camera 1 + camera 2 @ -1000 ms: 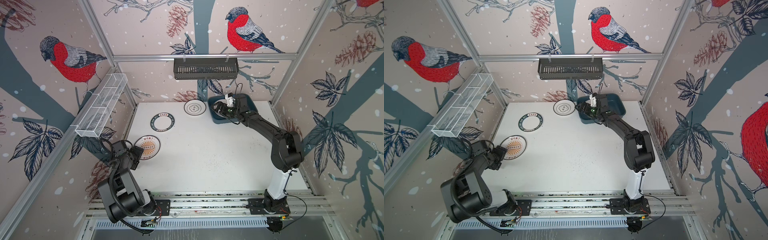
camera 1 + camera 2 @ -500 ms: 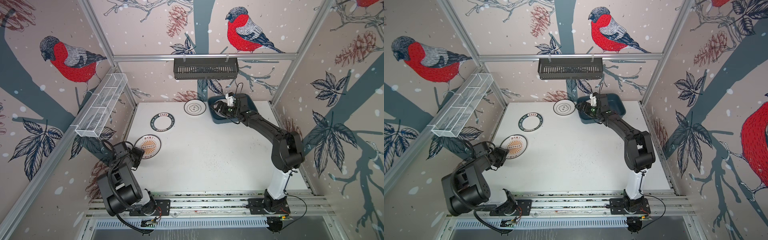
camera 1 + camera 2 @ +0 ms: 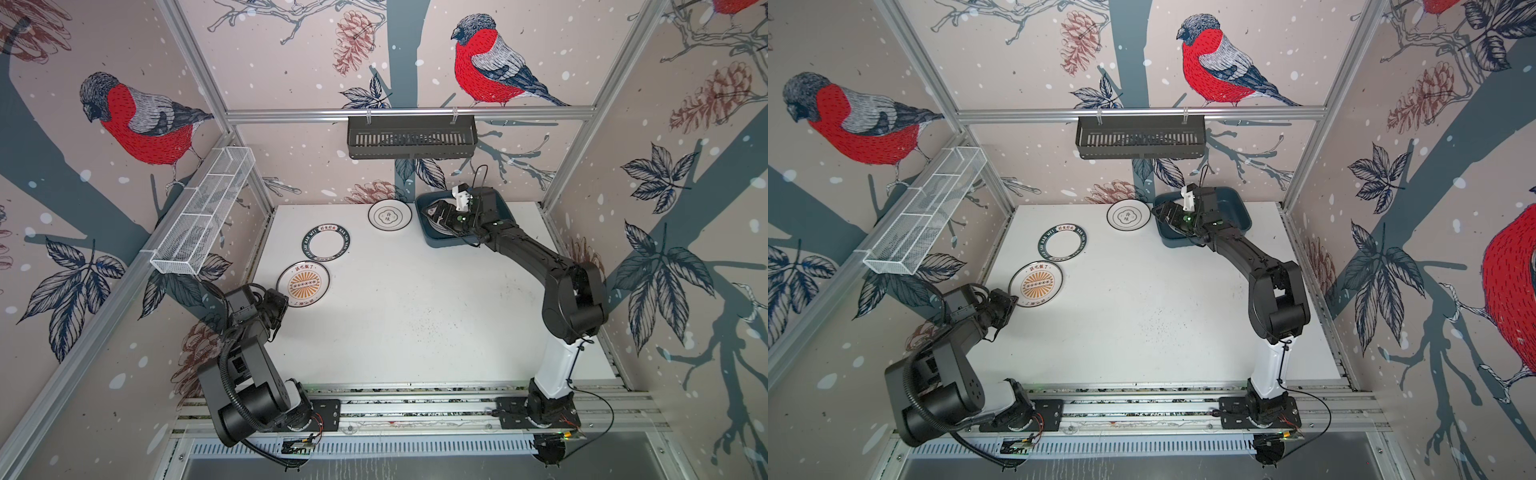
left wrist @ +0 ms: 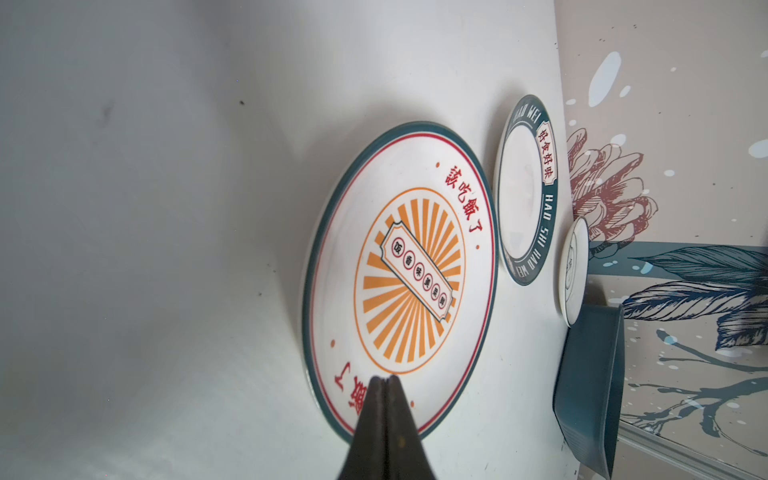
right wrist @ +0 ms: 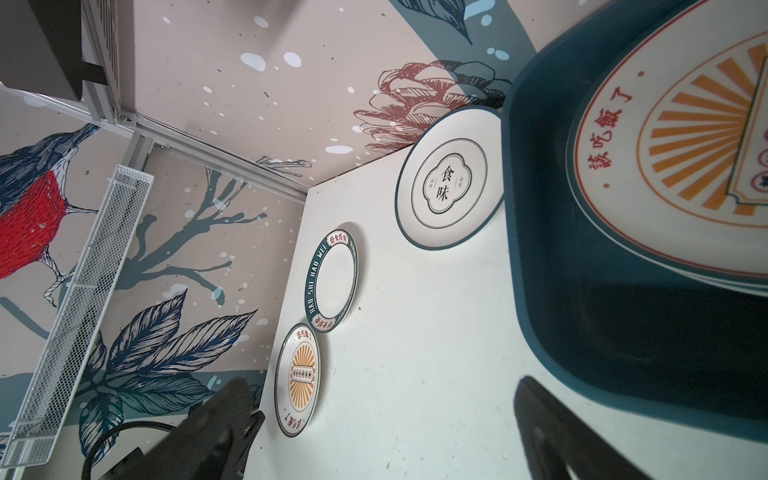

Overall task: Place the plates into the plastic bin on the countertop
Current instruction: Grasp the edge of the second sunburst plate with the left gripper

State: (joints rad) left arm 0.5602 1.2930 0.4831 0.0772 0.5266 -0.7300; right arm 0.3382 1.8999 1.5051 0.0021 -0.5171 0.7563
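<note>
The fingers of my left gripper are closed above the orange sunburst plate (image 3: 303,284). I need to open them again next, then close them lower on that plate's near rim.
Three plates lie on the white countertop (image 3: 415,316): an orange sunburst plate (image 3: 303,284) (image 4: 399,270), a teal lettered-rim plate (image 3: 326,244) (image 5: 332,282) and a cloud-emblem plate (image 3: 389,214) (image 5: 449,183). My left gripper (image 4: 384,377) (image 3: 284,300) is shut, its tips over the sunburst plate's near rim, and nothing shows between them. The teal plastic bin (image 3: 503,208) (image 5: 540,249) stands at the back right with a stack of plates (image 5: 685,145) inside, a sunburst one on top. My right gripper (image 5: 382,386) (image 3: 434,214) hangs open and empty at the bin's left end.
A black slotted basket (image 3: 411,139) hangs on the back rail above the bin. A white wire basket (image 3: 203,216) is fixed to the left wall. Patterned walls close in the countertop on three sides. The cloud-emblem plate nearly touches the bin's left wall.
My left gripper has gone from wide open to shut at the sunburst plate's near rim. The right arm has not moved, but the sunburst plate has shifted a little towards the lettered-rim plate.
</note>
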